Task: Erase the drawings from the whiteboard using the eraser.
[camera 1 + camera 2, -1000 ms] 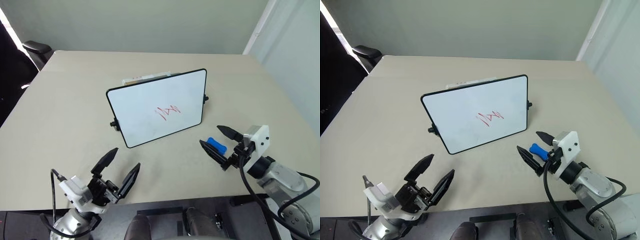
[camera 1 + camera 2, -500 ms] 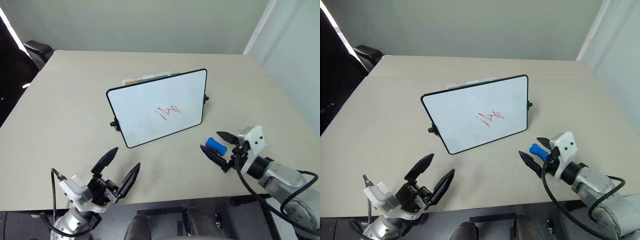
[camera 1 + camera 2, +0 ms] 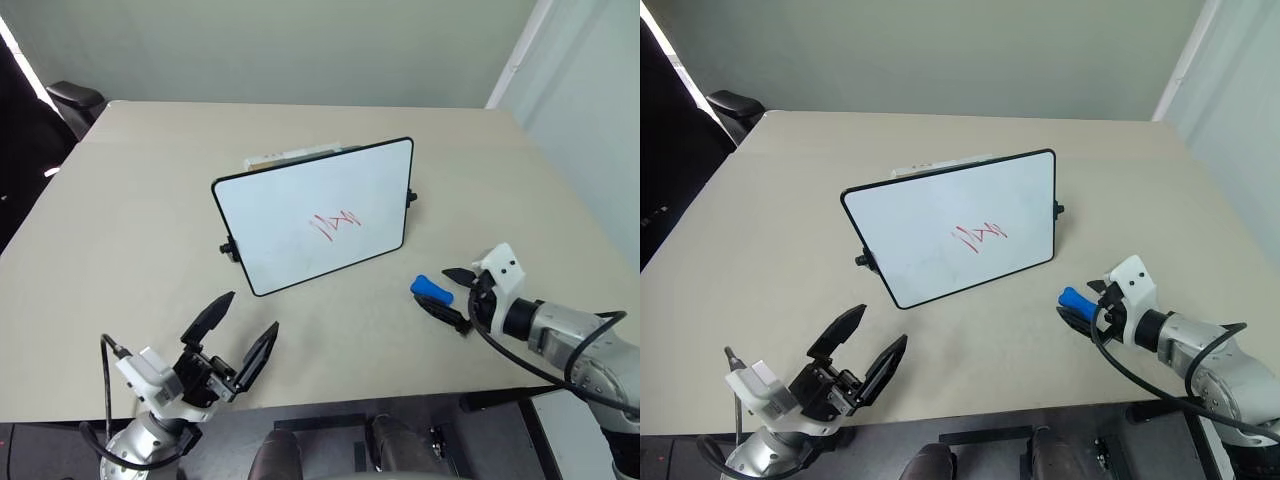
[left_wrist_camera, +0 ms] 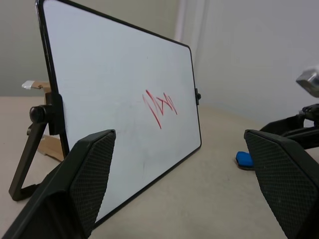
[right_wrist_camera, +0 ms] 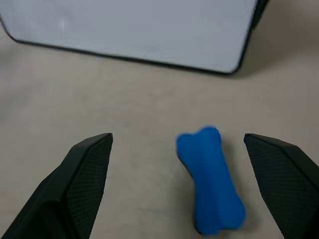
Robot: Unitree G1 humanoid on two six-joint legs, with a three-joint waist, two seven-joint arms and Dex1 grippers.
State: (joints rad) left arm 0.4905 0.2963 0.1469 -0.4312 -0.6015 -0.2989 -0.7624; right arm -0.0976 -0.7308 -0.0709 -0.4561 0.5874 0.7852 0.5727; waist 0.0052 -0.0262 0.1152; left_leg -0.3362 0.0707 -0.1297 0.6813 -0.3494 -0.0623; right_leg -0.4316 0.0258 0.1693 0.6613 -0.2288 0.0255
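My right gripper should move its fingers down before it closes on the blue eraser [image 3: 426, 287], because the fingers are above the eraser and would miss the eraser if they closed now.
The whiteboard [image 3: 300, 205] stands tilted on the table, with the red zigzag drawings [image 3: 335, 224] right of its middle. To its right the blue eraser [image 3: 426, 287] lies flat on the table. My right gripper [image 3: 438, 288] is low over the table and open, one finger on each side of the eraser [image 5: 212, 179], without touching it. My left gripper [image 3: 250, 313] hangs open and empty near the table's front edge, facing the whiteboard [image 4: 114, 114] and its drawings [image 4: 158, 105].
A flat beige-and-white box [image 3: 290, 155] lies just behind the board. A black chair [image 3: 70, 98] stands off the table's far left corner. The beige table [image 3: 140, 220] stretches wide around the board, and its front edge runs just before my grippers.
My right gripper has sunk and tipped downward toward the eraser, so its open fingers now flank it. The left gripper, the board and the eraser have kept still.
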